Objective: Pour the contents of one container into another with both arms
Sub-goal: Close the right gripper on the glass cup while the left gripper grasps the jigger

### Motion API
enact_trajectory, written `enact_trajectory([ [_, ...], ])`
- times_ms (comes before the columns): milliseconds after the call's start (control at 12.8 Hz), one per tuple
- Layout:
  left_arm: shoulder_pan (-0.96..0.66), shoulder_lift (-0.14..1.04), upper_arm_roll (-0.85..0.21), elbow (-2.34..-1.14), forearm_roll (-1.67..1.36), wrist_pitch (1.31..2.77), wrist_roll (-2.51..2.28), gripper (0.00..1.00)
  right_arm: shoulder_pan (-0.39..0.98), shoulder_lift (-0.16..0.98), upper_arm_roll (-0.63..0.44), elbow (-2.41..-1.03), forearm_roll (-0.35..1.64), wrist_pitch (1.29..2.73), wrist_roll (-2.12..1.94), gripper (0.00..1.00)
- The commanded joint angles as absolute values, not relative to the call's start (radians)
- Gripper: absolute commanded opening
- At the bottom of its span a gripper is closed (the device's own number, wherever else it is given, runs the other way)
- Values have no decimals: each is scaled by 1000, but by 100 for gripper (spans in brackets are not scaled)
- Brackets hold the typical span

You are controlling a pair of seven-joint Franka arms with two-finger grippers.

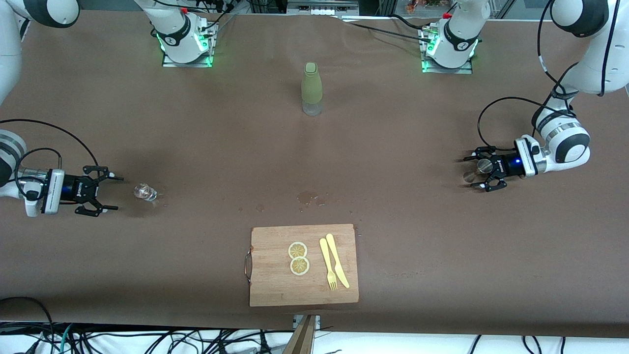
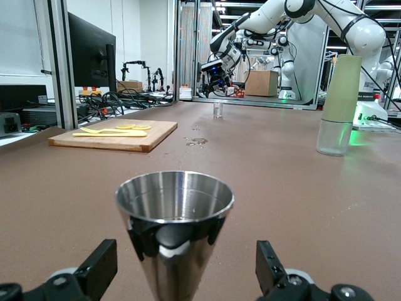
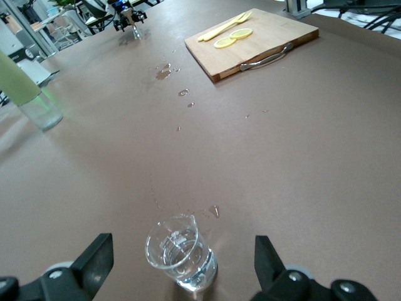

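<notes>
The left gripper will next grab the cup by its narrow tapered body (image 2: 173, 269), which keeps the conical steel cup's wide rim (image 2: 175, 174) free for the pour.
A conical steel cup (image 2: 174, 233) stands on the brown table toward the left arm's end. My left gripper (image 1: 475, 172) is low at the table and open. Its fingers (image 2: 99, 271) flank the cup (image 1: 484, 166) without touching it. Toward the right arm's end stands a small clear glass beaker (image 1: 145, 192) with liquid in it. My right gripper (image 1: 117, 193) is open and raised above the table. The beaker (image 3: 182, 257) sits in line with the gap, beyond the fingertips (image 3: 95, 258), with room on both sides.
A green-sleeved bottle (image 1: 312, 88) stands mid-table near the bases. A wooden cutting board (image 1: 275, 287) with lemon slices (image 1: 298, 258) and a yellow knife and fork (image 1: 334, 268) lies near the front edge. A small wet spill (image 1: 308, 197) marks the cloth between them.
</notes>
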State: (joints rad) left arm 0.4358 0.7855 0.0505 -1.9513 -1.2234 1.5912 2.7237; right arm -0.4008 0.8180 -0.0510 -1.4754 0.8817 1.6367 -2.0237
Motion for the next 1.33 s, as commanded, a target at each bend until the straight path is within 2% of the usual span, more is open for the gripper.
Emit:
enact_trajectory([
  [0, 426, 813, 60, -1937, -1264, 1571, 2813, 96, -411, 864, -49, -1445, 920, 1634, -2104, 100],
  [313, 426, 827, 60, -1930, -1293, 1566, 2845, 96, -408, 911, -49, -1445, 931, 1631, -2198, 100],
  [705, 426, 834, 60, -1930, -1293, 1551, 2849, 87, -402, 927, -49, -1445, 931, 1634, -2296, 100],
  [1174, 426, 841, 60, -1922, -1293, 1551, 2849, 87, -361, 928, -49, -1448, 930, 1651, -2336, 100],
  [1253, 426, 842, 60, -1921, -1293, 1551, 2849, 83, -359, 931, -49, -1450, 930, 1654, -2345, 100],
])
